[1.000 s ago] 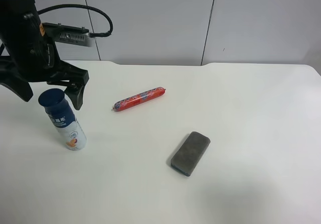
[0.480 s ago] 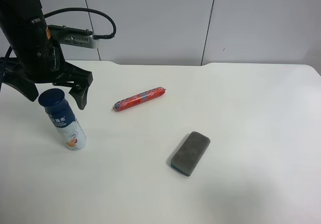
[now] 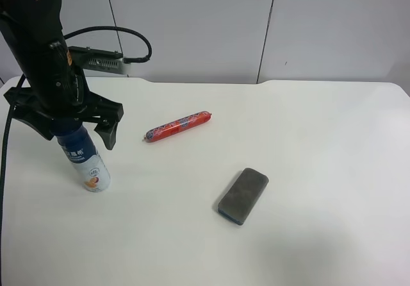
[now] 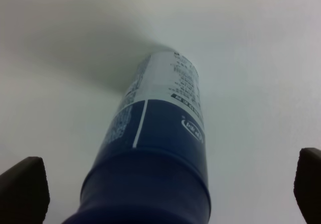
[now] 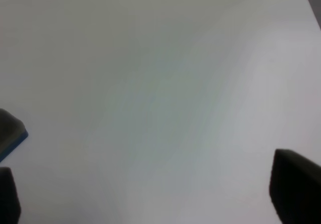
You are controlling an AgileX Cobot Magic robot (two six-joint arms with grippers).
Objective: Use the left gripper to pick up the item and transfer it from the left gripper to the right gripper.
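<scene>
The bottle's white bottom end [image 3: 94, 176] should stay free for my right gripper, so my left gripper should next hold the bottle by its dark-blue end with the cap [image 3: 69, 134].
The item, a white bottle [image 3: 88, 165] with a blue-and-white label, stands upright on the table at the exterior high view's left. My all-black left gripper [image 3: 75, 136] is over it, open, with one jaw on each side of the cap, which the arm hides in that view. In the left wrist view the bottle [image 4: 163, 113] and its dark-blue cap fill the space between the fingertips [image 4: 22, 189], with gaps on both sides. My right gripper [image 5: 150, 191] is open and empty above bare table; its arm is out of the exterior high view.
A red sausage stick [image 3: 178, 126] lies right of the bottle. A grey eraser block [image 3: 243, 195] lies nearer the middle of the white table [image 3: 320, 138]; its corner shows in the right wrist view [image 5: 11, 131]. A grey wall is behind.
My left gripper has moved right and down from behind the bottle to straddle its cap, which is now hidden. The bottle, sausage and eraser have not moved.
</scene>
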